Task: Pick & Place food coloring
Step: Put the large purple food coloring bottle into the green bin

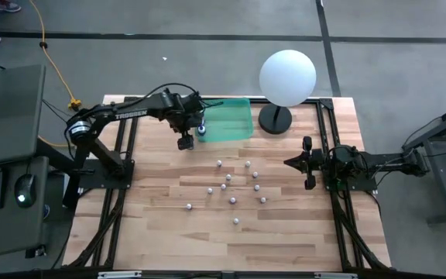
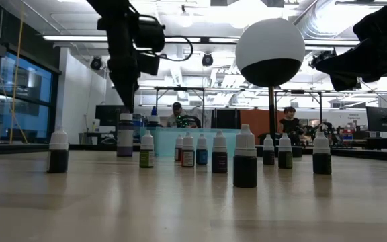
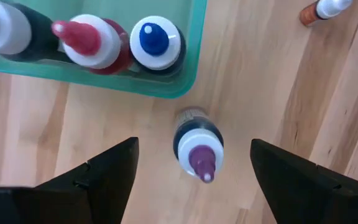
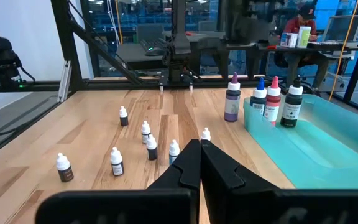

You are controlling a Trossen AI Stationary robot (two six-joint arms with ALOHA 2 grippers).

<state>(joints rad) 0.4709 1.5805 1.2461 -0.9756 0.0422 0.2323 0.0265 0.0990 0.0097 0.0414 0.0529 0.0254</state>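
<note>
The left gripper grabs the purple food coloring by its white cap (image 3: 194,146) next, to place the food coloring in the green tray.
A purple-tipped food coloring bottle (image 3: 197,146) stands upright on the wood, just outside the corner of the green tray (image 3: 188,81). Inside the tray stand a blue-tipped (image 3: 156,42), a red-tipped (image 3: 92,42) and a black bottle (image 3: 8,31). My left gripper (image 3: 193,144) hangs open above the purple bottle and points down. One finger is on each side of the bottle and neither touches it. Several tiny white-capped bottles (image 1: 231,186) stand spread over the middle of the table. At the table's right my right gripper (image 1: 308,164) stays shut and level.
A big white sphere on a black base (image 1: 287,77) stands at the far edge, right of the tray (image 1: 227,120). One tiny orange bottle (image 3: 319,11) stands some way from the purple one. Bare wood lies along the table's near edge (image 1: 231,248).
</note>
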